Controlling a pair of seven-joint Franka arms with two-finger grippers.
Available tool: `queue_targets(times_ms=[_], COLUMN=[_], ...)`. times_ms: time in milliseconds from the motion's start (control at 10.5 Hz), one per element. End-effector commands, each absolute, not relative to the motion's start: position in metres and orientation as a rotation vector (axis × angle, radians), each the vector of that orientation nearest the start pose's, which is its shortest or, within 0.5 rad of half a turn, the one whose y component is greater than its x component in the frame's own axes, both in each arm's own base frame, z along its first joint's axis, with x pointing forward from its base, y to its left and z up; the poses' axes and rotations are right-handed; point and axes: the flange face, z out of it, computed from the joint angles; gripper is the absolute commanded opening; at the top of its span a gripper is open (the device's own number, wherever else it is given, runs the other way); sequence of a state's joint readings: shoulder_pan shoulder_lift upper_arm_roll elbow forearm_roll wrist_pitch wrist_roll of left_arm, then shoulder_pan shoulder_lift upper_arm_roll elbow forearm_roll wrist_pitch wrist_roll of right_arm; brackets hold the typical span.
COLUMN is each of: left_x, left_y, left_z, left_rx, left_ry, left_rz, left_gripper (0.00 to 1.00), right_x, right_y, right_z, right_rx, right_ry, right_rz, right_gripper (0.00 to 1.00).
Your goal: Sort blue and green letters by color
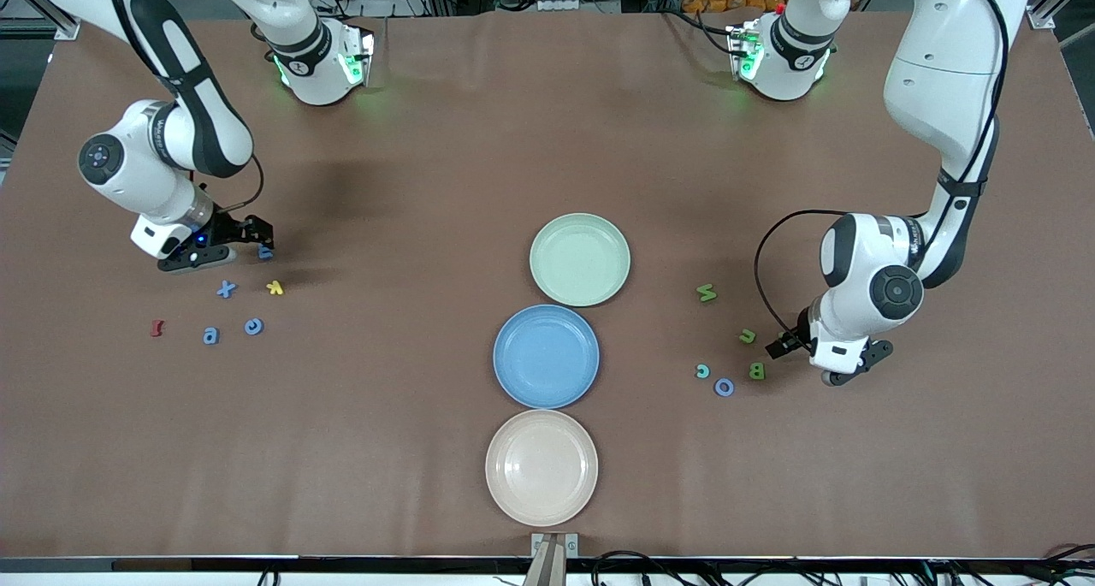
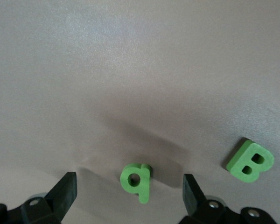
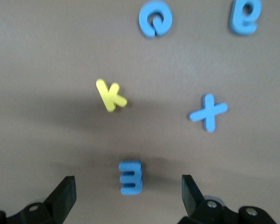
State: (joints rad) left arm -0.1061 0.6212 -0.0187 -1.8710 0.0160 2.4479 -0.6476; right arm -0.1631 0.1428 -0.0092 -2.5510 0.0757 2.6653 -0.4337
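Observation:
The left gripper's fingers are low beside the green q (image 2: 140,185), so the left gripper should close. Closing now would hold the q.
My right gripper (image 1: 259,237) (image 3: 126,193) stands open low over the blue E (image 1: 266,251) (image 3: 130,177), which lies on the table between its fingers, untouched. Nearer the front camera lie the blue X (image 1: 226,289) (image 3: 208,112), blue G (image 1: 253,326) (image 3: 155,18) and blue a (image 1: 210,335) (image 3: 245,16). My left gripper (image 1: 782,346) (image 2: 129,193) is open astride the green q (image 2: 136,179), which the hand hides in the front view. Green B (image 1: 757,370) (image 2: 250,161), green u (image 1: 748,336) and green N (image 1: 706,293) lie close by.
Three plates line the table's middle: pale green (image 1: 580,227), blue (image 1: 546,316), and beige (image 1: 541,423) nearest the front camera. A yellow k (image 1: 275,287) (image 3: 110,94) and dark red letter (image 1: 156,328) lie among the blue letters. A teal c (image 1: 702,369) and pale ring O (image 1: 724,387) sit beside the B.

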Motion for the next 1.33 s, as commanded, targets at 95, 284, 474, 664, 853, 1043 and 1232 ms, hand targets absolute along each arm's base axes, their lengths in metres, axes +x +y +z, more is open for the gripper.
queue_targets(times_ms=[95, 284, 474, 664, 853, 1043, 1232], left_x=[0.628, 0.628, 0.629, 0.628, 0.629, 0.630, 0.625], left_y=[-0.079, -0.079, -0.079, -0.080, -0.079, -0.086, -0.111], left_z=[0.172, 0.172, 0.173, 0.173, 0.174, 0.186, 0.209], left_rx=[-3.004, -3.004, -3.005, -3.005, -3.006, -3.018, -3.031], left_ry=[-0.804, -0.806, -0.804, -0.804, -0.804, -0.777, -0.717], left_rz=[0.039, 0.039, 0.036, 0.036, 0.032, 0.014, 0.027], left_gripper=[0.93, 0.00, 0.00, 0.00, 0.00, 0.00, 0.00], right_x=[0.424, 0.425, 0.424, 0.423, 0.423, 0.423, 0.422], right_y=[-0.084, -0.084, -0.084, -0.083, -0.083, -0.083, -0.082], right_z=[0.198, 0.183, 0.182, 0.179, 0.178, 0.177, 0.172], right_rx=[-3.086, -3.093, -3.092, -3.091, -3.091, -3.091, -3.093], right_ry=[-0.297, -0.293, -0.293, -0.295, -0.295, -0.297, -0.299], right_rz=[0.022, 0.007, 0.012, 0.021, 0.021, 0.021, 0.015], right_gripper=[1.00, 1.00, 0.95, 0.83, 0.72, 0.69, 0.68])
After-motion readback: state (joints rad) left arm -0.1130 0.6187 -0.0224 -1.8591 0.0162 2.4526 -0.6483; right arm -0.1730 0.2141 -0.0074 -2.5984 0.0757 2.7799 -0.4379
